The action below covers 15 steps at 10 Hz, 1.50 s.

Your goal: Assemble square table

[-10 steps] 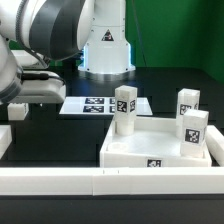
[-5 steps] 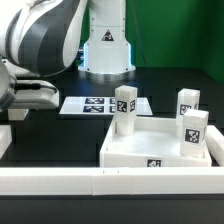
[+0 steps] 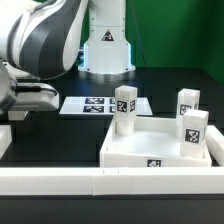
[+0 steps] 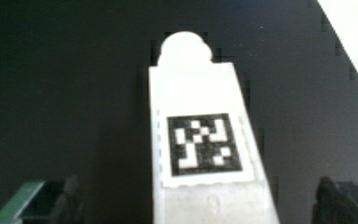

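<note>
My gripper closes now, since my gripper's fingers are low beside that part of the leg. Closing now would catch the white leg's tagged part [image 4: 206, 148].
The square tabletop [image 3: 150, 150] lies upside down at the exterior view's lower right, a tag on its near edge. Three white tagged legs [image 3: 124, 108] [image 3: 187, 103] [image 3: 193, 130] stand upright in its recess. A fourth white leg [image 4: 201, 130] with a rounded tip and a tag lies on the black table, lengthwise between my fingers. My gripper [image 4: 194, 200] is open; both dark fingers [image 4: 44, 200] stand apart from the leg's sides. In the exterior view the gripper [image 3: 14, 112] is at the far left edge, mostly cut off.
The marker board [image 3: 90, 104] lies flat behind the tabletop. A long white border rail [image 3: 100, 180] runs along the near edge. The arm's white base [image 3: 106, 45] stands at the back centre. A green wall is behind.
The arm has swung toward the exterior view's left and a little lower since a second ago; it has barely moved in the last half second. The tabletop and legs have not moved.
</note>
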### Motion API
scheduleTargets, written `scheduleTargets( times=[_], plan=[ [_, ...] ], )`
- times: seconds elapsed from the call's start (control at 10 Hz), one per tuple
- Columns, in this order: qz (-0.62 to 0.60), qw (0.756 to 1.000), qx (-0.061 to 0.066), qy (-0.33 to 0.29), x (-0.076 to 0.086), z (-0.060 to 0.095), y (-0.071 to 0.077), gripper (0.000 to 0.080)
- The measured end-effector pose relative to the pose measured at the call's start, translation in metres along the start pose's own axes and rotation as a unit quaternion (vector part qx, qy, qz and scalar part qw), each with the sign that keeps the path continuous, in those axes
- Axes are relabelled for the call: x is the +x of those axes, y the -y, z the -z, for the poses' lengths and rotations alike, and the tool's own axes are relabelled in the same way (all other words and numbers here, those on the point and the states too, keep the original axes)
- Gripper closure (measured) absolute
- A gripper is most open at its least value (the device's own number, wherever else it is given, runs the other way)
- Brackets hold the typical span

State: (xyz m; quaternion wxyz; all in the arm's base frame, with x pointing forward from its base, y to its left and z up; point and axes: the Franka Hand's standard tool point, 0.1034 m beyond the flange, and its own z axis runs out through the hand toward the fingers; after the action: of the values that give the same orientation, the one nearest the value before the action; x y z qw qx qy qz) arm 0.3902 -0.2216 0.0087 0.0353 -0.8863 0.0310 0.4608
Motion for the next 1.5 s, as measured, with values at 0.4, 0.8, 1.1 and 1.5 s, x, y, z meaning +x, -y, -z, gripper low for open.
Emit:
scheduleTargets(
  times=[0.4,0.8,1.1,1.5],
  plan=[
    [0.0,1.0,-0.001,0.0,0.0,0.001,0.002,0.0329],
    [0.002,1.0,-0.002,-0.004,0.0,0.005,0.004,0.0515],
    [-0.006,1.0,-0.01,-0.015,-0.011,0.04,0.037,0.0515],
    [0.002,0.999,-0.017,-0.031,-0.016,0.056,0.052,0.0514]
  ],
)
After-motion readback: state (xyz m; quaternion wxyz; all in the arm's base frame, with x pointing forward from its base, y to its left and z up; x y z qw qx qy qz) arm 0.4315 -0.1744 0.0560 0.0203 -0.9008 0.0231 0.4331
